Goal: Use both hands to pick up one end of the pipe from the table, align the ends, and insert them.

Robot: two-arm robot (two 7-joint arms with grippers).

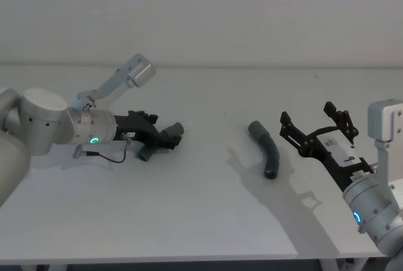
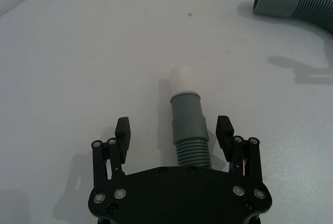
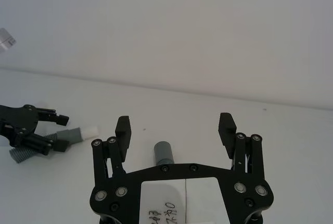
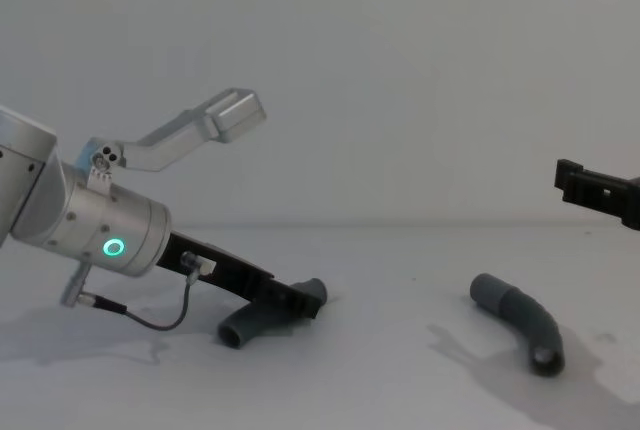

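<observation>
My left gripper grabs the pipe piece by its grey collar [image 2: 189, 124] next, which leaves the pipe piece's whitish tip free to slide into the other piece.
Two ribbed dark-grey pieces of the pipe lie on the table [image 1: 201, 220]. The left piece [image 2: 190, 125] has a grey collar with a pale whitish tip [image 2: 183, 78]. My left gripper [image 2: 174, 130] is open and low over it, one finger on each side, with gaps to the pipe. In the head view that gripper [image 1: 165, 137] covers most of this piece [image 1: 146, 152]. The right piece [image 1: 267, 151] lies free, its wider collar end [image 2: 276, 1] pointing toward the back wall. My right gripper [image 1: 306, 115] hangs open above the table, to the right of that piece and apart from it.
The table's front edge [image 1: 189, 259] runs along the bottom of the head view. A pale wall [image 1: 201, 19] rises behind the table. A thin cable [image 4: 150, 315] loops from the left wrist down near the table.
</observation>
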